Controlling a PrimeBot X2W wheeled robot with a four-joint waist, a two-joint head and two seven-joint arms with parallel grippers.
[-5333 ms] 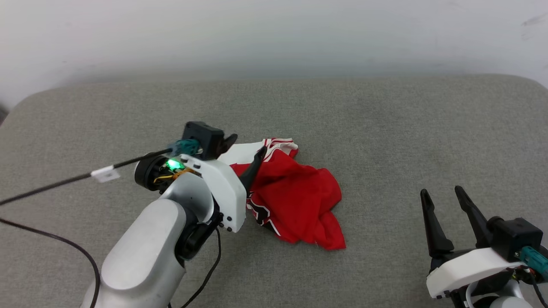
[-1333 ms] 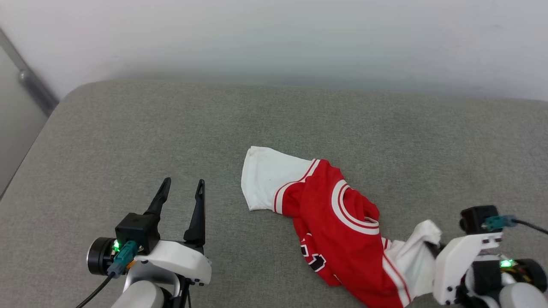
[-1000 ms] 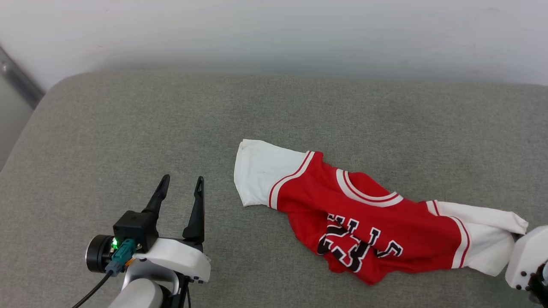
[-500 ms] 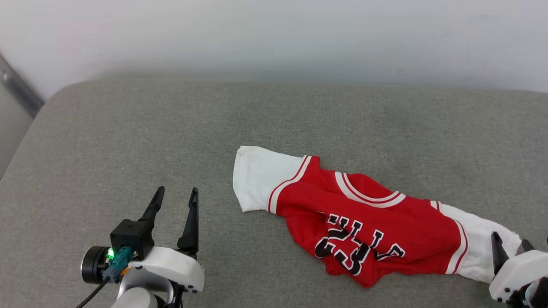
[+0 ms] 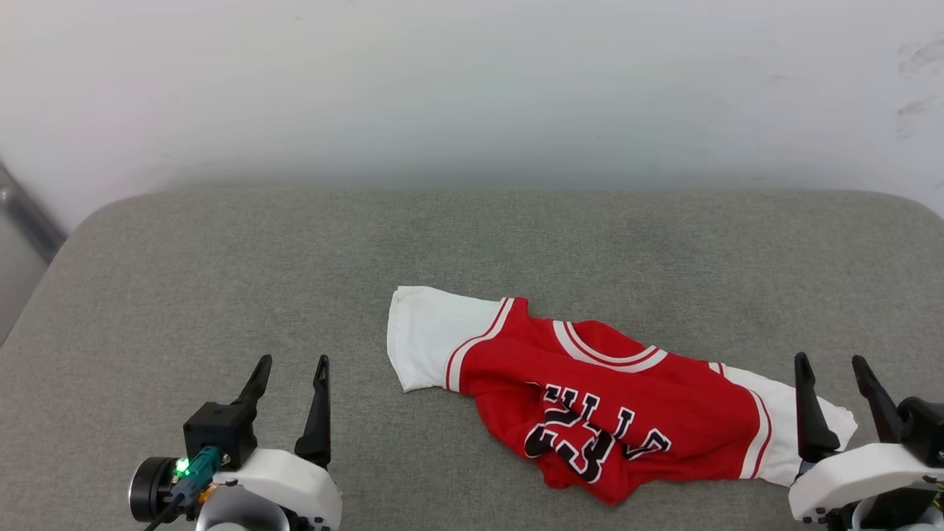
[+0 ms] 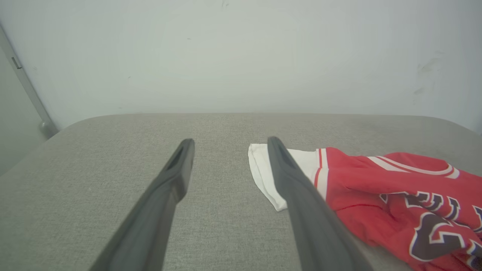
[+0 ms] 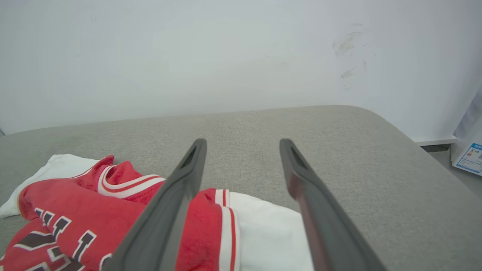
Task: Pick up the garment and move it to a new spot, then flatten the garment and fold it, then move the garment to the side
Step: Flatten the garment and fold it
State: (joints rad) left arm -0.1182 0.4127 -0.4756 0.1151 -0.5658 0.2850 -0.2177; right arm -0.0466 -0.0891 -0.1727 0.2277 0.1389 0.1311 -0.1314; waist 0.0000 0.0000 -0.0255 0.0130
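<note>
I will next grab the white sleeve by its open cuff end (image 5: 398,340) with my left gripper, to pick up the red jersey (image 5: 611,398) and move the sleeve to a new spot.
The garment (image 5: 612,413), a red jersey with white sleeves, striped trim and black-and-white lettering, lies stretched sideways and rumpled on the grey cushion (image 5: 221,258). My left gripper (image 5: 291,361) stands open at the lower left, apart from the left white sleeve (image 5: 424,335). In the left wrist view the garment (image 6: 376,180) lies to the right of the open left gripper (image 6: 229,141). My right gripper (image 5: 832,361) stands open at the lower right, beside the right white sleeve (image 5: 793,435), with nothing between its fingers. The right wrist view has the garment (image 7: 94,210) below the open right gripper (image 7: 241,142).
A pale wall (image 5: 472,88) rises behind the cushion's far edge. A grey strip (image 5: 18,214) runs along the left. In the right wrist view the cushion's right edge drops to a floor with a white labelled box (image 7: 469,156).
My right gripper has opened and let go of the right sleeve, then drawn back to the lower right. The garment now lies stretched sideways. The camera has shifted.
</note>
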